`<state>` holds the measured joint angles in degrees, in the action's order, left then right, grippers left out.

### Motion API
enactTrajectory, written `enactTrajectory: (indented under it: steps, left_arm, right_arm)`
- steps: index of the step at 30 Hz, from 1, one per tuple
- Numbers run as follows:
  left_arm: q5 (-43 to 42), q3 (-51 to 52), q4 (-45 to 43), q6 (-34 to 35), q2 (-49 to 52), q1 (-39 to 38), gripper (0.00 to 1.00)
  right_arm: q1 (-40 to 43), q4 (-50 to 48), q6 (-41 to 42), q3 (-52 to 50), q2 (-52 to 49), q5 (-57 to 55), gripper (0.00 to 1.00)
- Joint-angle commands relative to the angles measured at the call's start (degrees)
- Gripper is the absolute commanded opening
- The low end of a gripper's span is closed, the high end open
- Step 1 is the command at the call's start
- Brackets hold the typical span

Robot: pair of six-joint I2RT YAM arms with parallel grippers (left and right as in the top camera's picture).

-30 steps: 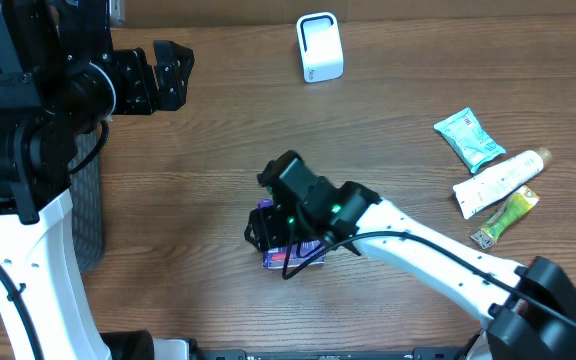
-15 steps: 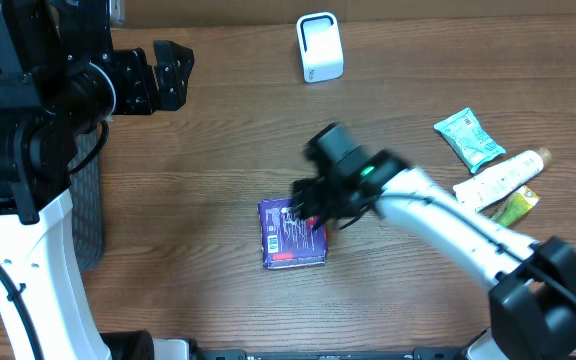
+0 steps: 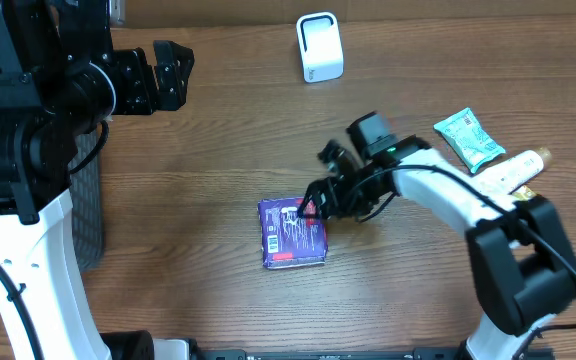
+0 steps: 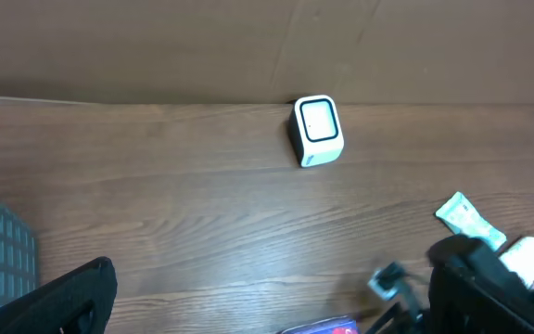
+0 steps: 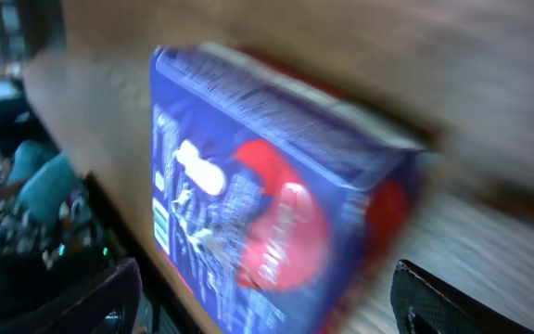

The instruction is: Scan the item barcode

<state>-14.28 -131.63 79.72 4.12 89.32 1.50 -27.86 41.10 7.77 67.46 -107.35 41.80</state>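
Observation:
Next, my right gripper reaches the purple box and grabs its red-print edge (image 5: 298, 243), away from the barcode. This leaves the barcode uncovered to scan.
The item, a purple box with red print (image 3: 291, 232), lies flat on the wooden table, alone. My right gripper (image 3: 315, 203) hovers just off the box's upper right corner, open, with nothing between its fingers. The right wrist view is blurred; the box (image 5: 276, 213) fills it ahead of my gripper (image 5: 281, 311), whose fingers stand wide at both lower corners. The white barcode scanner (image 3: 320, 47) stands at the table's far edge, also seen from the left wrist (image 4: 317, 131). My left gripper (image 3: 158, 75) hangs open at the far left, well away from the box.
A teal packet (image 3: 470, 138), a white tube (image 3: 501, 180) and a green packet (image 3: 508, 215) lie at the right edge. A grey basket (image 3: 88, 200) stands at the left side, under the left arm.
My right gripper has opened, let go of the box and drawn back to the right and away from it. The box stays on the table. The left arm has not moved.

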Motion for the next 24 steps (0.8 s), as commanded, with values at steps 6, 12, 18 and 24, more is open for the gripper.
enactTrajectory:
  steps: [6, 12, 18, 24]
  left_arm:
    - [0.11, -0.57, -0.20, -0.92, 0.42, -0.02, 1.00]
    - [0.11, -0.57, -0.20, -0.92, 0.42, -0.02, 1.00]
    - [0.11, -0.57, -0.20, -0.92, 0.42, -0.02, 0.99]
    - [0.11, -0.57, -0.20, -0.92, 0.42, -0.02, 1.00]
  right_arm:
    - [-4.35, -2.14, 4.48, -0.02, -0.15, -4.55, 0.88]
    - [-5.16, -7.37, 9.57, -1.22, -0.15, -7.48, 0.88]
    - [-5.18, -15.37, 16.20, -6.34, -0.15, -7.89, 0.80]
    - [-5.53, -15.80, 19.52, -7.48, -0.15, -7.26, 0.72]
